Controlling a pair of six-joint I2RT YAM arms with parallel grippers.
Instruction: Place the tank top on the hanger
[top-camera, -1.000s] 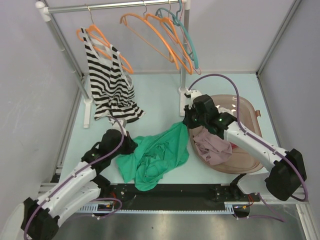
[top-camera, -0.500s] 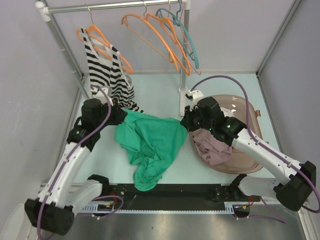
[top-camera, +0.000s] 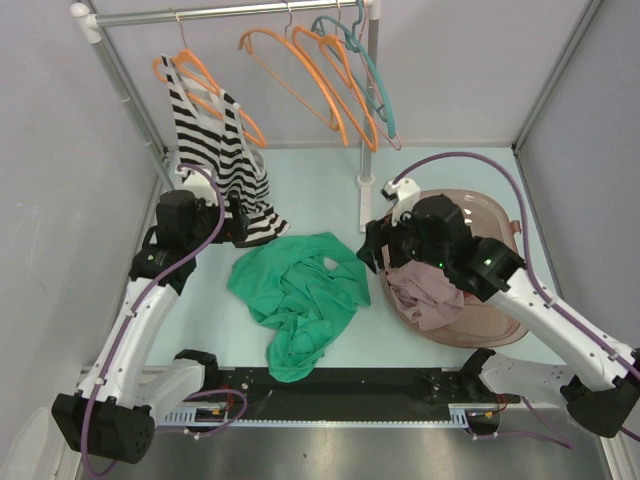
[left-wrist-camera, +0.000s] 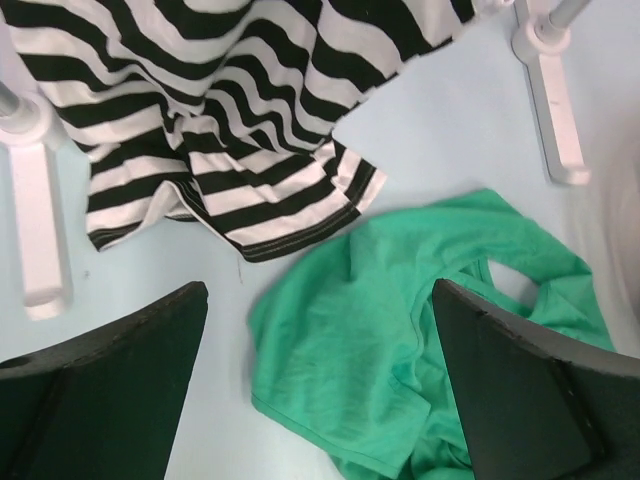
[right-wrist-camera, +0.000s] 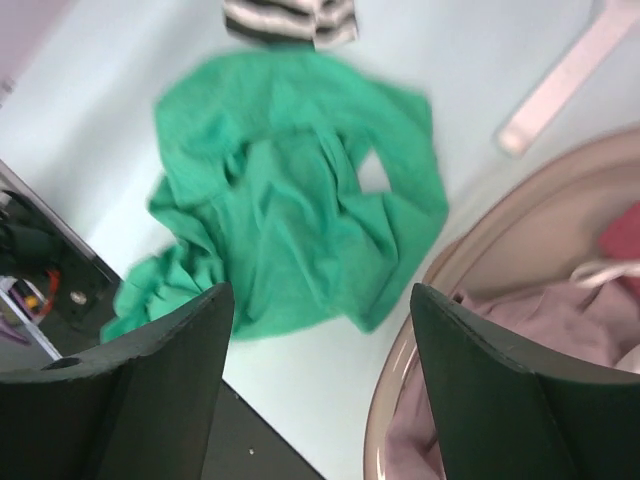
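The robot's right gripper needs to take hold of an empty orange hanger by its near arm (top-camera: 361, 100) next, so the far arm stays free for the tank top.
The green tank top (top-camera: 300, 295) lies crumpled on the table between my two arms, with nothing holding it. My left gripper (top-camera: 236, 228) hangs open above its left edge, beside the hem of the striped top. In the left wrist view the tank top (left-wrist-camera: 400, 330) lies below the open gripper (left-wrist-camera: 320, 300). My right gripper (top-camera: 368, 250) is open and empty over the garment's right edge. From the right wrist the tank top (right-wrist-camera: 290, 200) spreads out beyond the open gripper (right-wrist-camera: 320, 295). Two empty orange hangers (top-camera: 310, 75) hang on the rail at the back.
A black-and-white striped top (top-camera: 220, 165) hangs on another orange hanger (top-camera: 200, 85) at the rail's left end. A teal hanger (top-camera: 382, 95) hangs by the right post (top-camera: 368, 150). A brownish basin (top-camera: 500, 330) at the right holds a mauve garment (top-camera: 425, 295).
Both grippers have opened and let go of the green top, which has dropped onto the table. The left arm swung back and left; the right gripper drew back slightly to the right.
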